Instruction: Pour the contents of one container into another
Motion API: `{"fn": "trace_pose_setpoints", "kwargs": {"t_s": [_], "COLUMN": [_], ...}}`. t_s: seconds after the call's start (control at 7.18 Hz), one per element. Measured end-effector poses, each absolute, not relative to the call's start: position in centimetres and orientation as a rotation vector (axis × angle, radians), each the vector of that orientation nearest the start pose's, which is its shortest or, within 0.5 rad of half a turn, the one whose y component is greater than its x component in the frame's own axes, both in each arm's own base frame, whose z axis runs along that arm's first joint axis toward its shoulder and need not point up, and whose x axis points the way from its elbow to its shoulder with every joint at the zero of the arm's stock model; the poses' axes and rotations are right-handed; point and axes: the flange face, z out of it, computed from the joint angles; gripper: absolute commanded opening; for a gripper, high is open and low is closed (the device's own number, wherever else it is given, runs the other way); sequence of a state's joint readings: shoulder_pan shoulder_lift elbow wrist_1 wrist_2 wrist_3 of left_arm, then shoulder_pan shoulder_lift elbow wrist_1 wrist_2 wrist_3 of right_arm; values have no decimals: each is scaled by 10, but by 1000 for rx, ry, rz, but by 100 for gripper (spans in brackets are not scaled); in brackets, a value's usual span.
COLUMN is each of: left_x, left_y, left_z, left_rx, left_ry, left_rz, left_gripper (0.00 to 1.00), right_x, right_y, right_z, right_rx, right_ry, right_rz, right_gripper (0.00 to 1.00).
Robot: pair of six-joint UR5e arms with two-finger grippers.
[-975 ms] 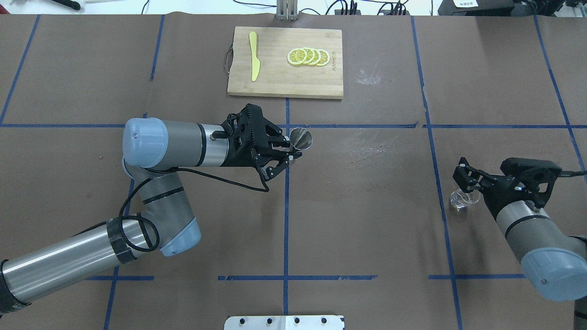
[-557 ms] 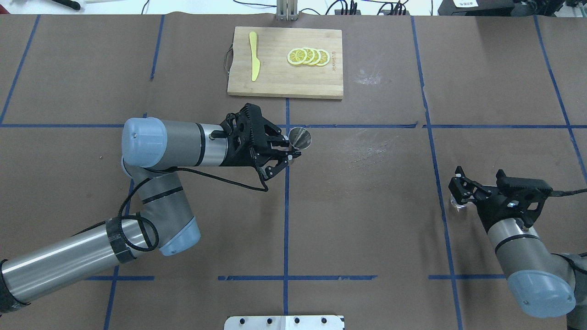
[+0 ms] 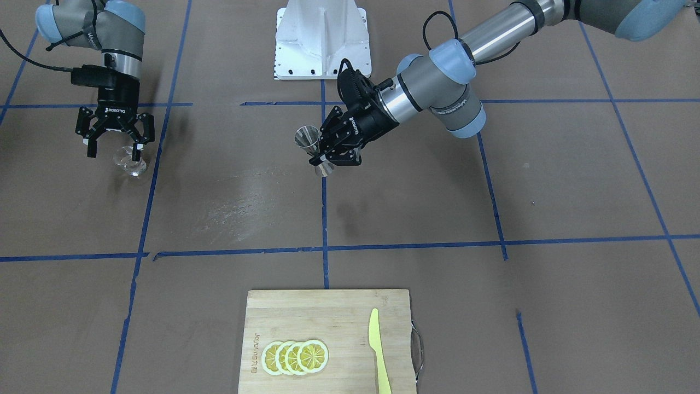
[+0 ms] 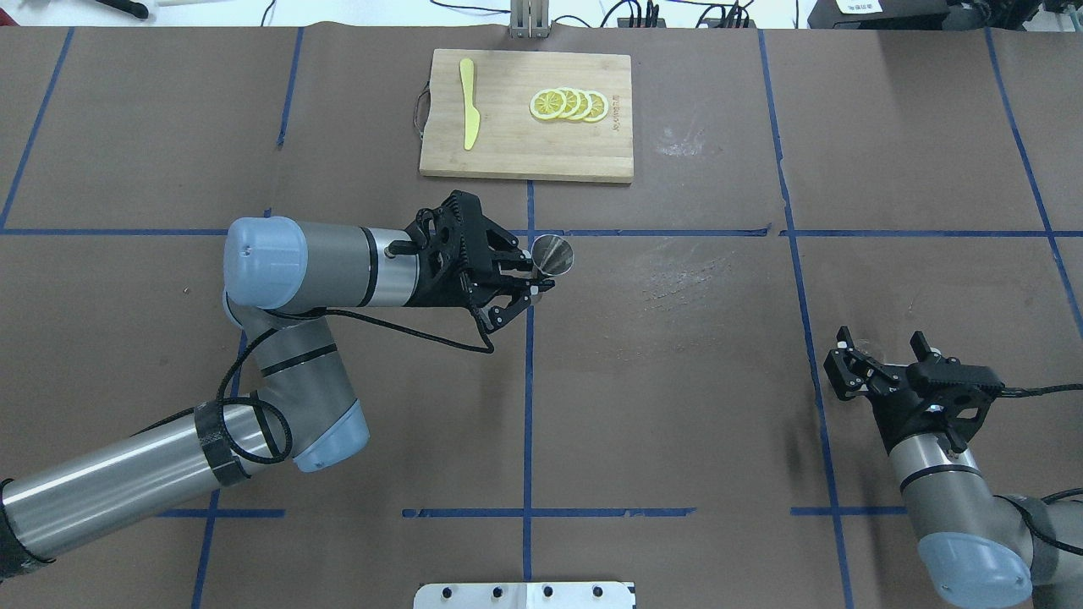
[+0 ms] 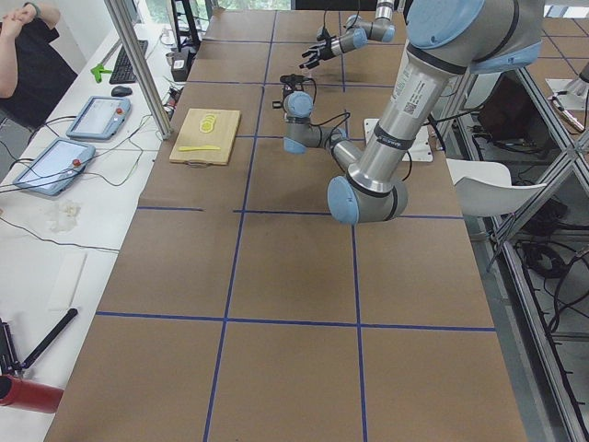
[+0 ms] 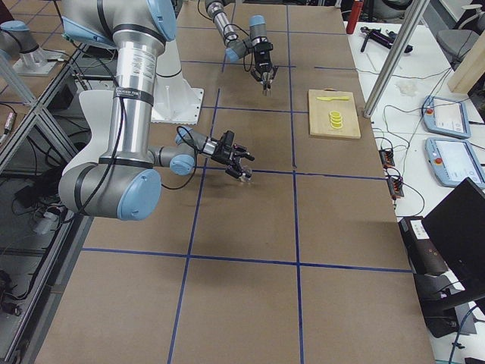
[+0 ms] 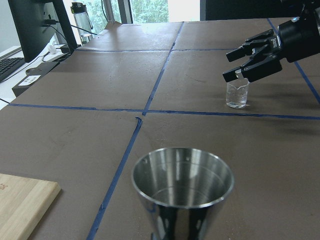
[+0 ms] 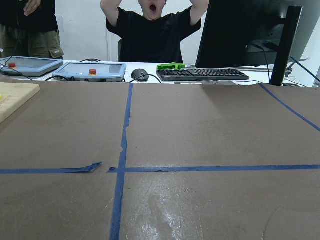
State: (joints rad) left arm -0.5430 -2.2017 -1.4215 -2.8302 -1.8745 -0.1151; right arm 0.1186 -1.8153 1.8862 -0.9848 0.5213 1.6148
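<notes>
The small clear glass cup's spouted rim has to stay free to pour, so the right gripper needs to grab the cup by its sides.
The steel jigger [image 4: 554,254] hangs upright above the table's middle, and my left gripper [image 4: 541,282] is shut on its narrow waist. It shows in the front-facing view as jigger [image 3: 314,148], and its open top cone fills the bottom of the left wrist view as jigger [image 7: 182,185]. The clear glass cup [image 3: 130,162] stands on the table at the robot's right. My right gripper [image 3: 115,150] hovers open just over it, one fingertip [image 7: 234,76] overlapping the cup's [image 7: 236,94] rim. I cannot tell whether they touch. The right wrist view shows neither cup nor fingers.
A wooden cutting board [image 4: 508,152] lies at the far middle with a yellow knife [image 4: 468,101] and lemon slices [image 4: 568,104] on it. The robot's white base plate [image 4: 525,595] sits at the near edge. Operators and their tablets [image 8: 87,71] are beyond the far edge.
My right arm has lowered its open gripper a little and turned it slightly over the cup. The cup has stayed put. The left arm has barely moved.
</notes>
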Motion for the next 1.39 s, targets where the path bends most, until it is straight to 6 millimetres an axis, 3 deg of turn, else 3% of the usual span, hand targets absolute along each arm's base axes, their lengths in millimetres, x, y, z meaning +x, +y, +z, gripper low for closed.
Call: {"fn": "trace_pose_setpoints", "kwargs": {"t_s": [0.7,1.39], "left_x": [524,523], "left_y": [-438,-437], "left_z": [210,214], "left_rx": [1398,1394], "left_ry": [1175,1173], "left_rz": [921,921], "left_gripper": [0,0], "right_x": [-402,-413], "right_y": [-259,-247], "right_z": [557,563], "right_rx": [1079,1098], "right_ry": [-525,-526], "right_rz": [462,435], "right_gripper": [98,92]}}
